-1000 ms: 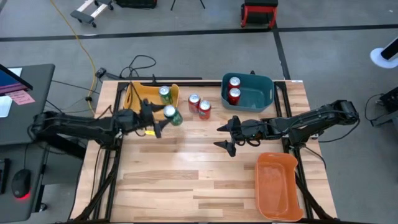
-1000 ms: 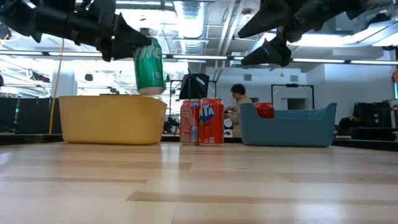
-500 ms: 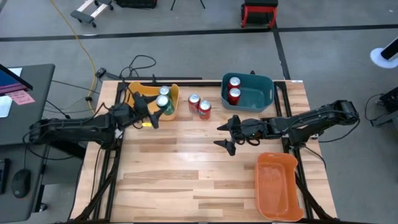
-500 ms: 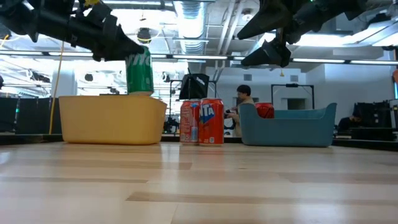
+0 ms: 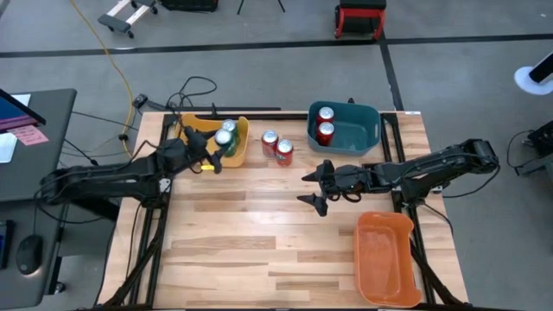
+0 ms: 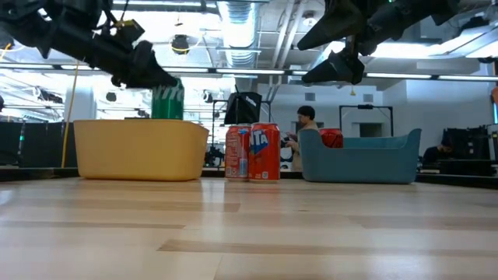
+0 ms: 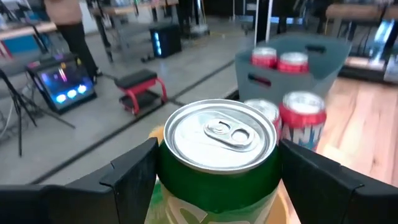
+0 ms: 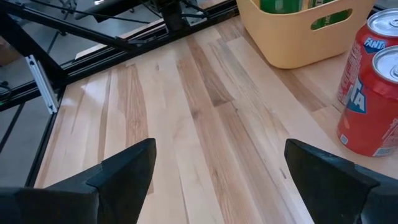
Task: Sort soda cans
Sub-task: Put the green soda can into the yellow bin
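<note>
My left gripper needs to move the green can lower in the yellow bin: the green can is high above the bin's bottom, so if I opened now, it would drop.
My left gripper is shut on a green can over the yellow bin at the table's far left; a second green can stands in that bin. In the low view the held can shows partly above the bin's rim. Two red cans stand on the table between the bins, two more in the blue bin. My right gripper is open and empty above the table's middle right. My left gripper pinches the green can's round side wall just below its silver top between its two fingers, one on each side. The fingers come roughly level from the table's left. The can is upright, its lower part down inside the yellow bin.
An orange bin lies at the near right corner. The two red cans stand close to the yellow bin's right wall. Bare wood spreads over the table's near and middle parts. A person stands in the room behind.
My left gripper has carried the green can toward the table's far left edge and down. The can, earlier lifted clear near the yellow bin's right end, now sits lower, partly inside the bin beside the other green can. It has stayed upright and held.
</note>
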Action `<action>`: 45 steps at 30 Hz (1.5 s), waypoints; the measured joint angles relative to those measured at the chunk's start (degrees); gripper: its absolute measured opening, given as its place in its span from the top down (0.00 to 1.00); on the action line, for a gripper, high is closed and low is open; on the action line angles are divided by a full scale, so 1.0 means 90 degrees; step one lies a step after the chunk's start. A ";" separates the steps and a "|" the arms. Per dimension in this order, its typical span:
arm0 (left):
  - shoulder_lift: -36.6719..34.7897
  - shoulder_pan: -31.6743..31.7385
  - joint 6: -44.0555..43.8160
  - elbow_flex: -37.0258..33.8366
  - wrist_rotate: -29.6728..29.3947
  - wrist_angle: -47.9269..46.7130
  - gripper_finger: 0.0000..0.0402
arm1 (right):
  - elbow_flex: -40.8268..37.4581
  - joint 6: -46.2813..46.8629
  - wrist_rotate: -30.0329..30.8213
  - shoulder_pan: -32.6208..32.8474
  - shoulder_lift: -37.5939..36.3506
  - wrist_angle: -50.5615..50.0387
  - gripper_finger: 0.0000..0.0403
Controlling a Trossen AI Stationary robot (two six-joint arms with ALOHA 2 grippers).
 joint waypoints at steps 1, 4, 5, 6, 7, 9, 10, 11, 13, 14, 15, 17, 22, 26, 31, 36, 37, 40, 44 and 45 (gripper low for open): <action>0.0077 0.0000 -0.0047 0.0000 -0.0001 -0.0032 0.27 | 0.0000 0.0000 0.0000 0.0000 0.0000 -0.0002 0.07; 0.0315 0.0001 -0.0267 0.0000 -0.0001 0.0016 0.27 | 0.0000 0.0000 0.0000 0.0000 0.0000 -0.0002 0.07; 0.0398 -0.0001 -0.0317 0.0000 -0.0001 0.0048 0.27 | 0.0000 0.0002 0.0000 0.0000 0.0000 -0.0002 0.07; 0.0488 0.0000 -0.0363 0.0000 0.0001 0.0074 0.27 | 0.0000 0.0000 0.0000 0.0000 0.0000 -0.0002 0.07; 0.0576 -0.0001 -0.0416 0.0000 -0.0003 0.0108 0.27 | 0.0000 0.0000 0.0000 0.0000 0.0000 -0.0003 0.07; 0.0743 0.0001 -0.0544 0.0000 -0.0048 0.0140 0.27 | 0.0000 0.0001 0.0000 0.0000 0.0000 -0.0005 0.07; 0.0835 0.0001 -0.0619 0.0000 -0.0077 0.0158 0.27 | 0.0000 0.0002 0.0000 0.0000 0.0000 -0.0005 0.07; 0.0933 0.0001 -0.0687 0.0000 -0.0123 0.0173 0.27 | 0.0000 0.0000 0.0000 0.0000 0.0000 -0.0005 0.07; 0.1129 0.0001 -0.0827 0.0000 -0.0203 0.0182 0.27 | 0.0000 0.0000 -0.0002 0.0000 0.0000 -0.0005 0.07; 0.1225 0.0003 -0.0897 0.0000 -0.0220 0.0197 0.27 | 0.0000 0.0000 -0.0001 0.0000 0.0000 -0.0005 0.07; 0.1322 0.0003 -0.0945 0.0000 -0.0244 0.0248 0.27 | 0.0000 0.0001 0.0000 0.0000 0.0000 -0.0006 0.07; 0.1501 0.0001 -0.1035 0.0000 -0.0258 0.0370 0.27 | 0.0000 0.0002 -0.0002 0.0000 0.0000 -0.0010 0.07; 0.1920 0.0001 -0.1103 0.0000 -0.0270 0.0739 0.27 | 0.0000 0.0001 -0.0002 0.0000 0.0000 -0.0017 0.07; 0.2191 0.0001 -0.1157 0.0000 -0.0272 0.0875 0.27 | 0.0000 0.0002 -0.0005 0.0000 0.0000 -0.0041 0.07; 0.2311 0.0001 -0.1268 0.0000 -0.0322 0.0883 0.27 | 0.0000 0.0005 -0.0005 0.0002 0.0000 -0.0099 0.07; 0.2239 0.0001 -0.1351 0.0002 -0.0323 0.0758 0.27 | 0.0000 0.0005 -0.0005 0.0002 0.0000 -0.0119 0.07; 0.2208 0.0001 -0.1359 0.0002 -0.0318 0.0690 0.27 | 0.0000 0.0009 -0.0005 0.0002 0.0000 -0.0127 0.07; 0.2127 0.0001 -0.1314 0.0014 -0.0290 0.0417 0.27 | 0.0000 0.0039 -0.0005 0.0002 0.0000 -0.0170 0.07; 0.2118 0.0001 -0.1348 0.0015 -0.0230 0.0260 0.27 | 0.0000 0.0061 -0.0005 0.0002 0.0000 -0.0168 0.07; 0.2119 0.0001 -0.1350 0.0015 -0.0199 0.0257 0.27 | 0.0000 0.0062 -0.0005 0.0002 0.0000 -0.0165 0.07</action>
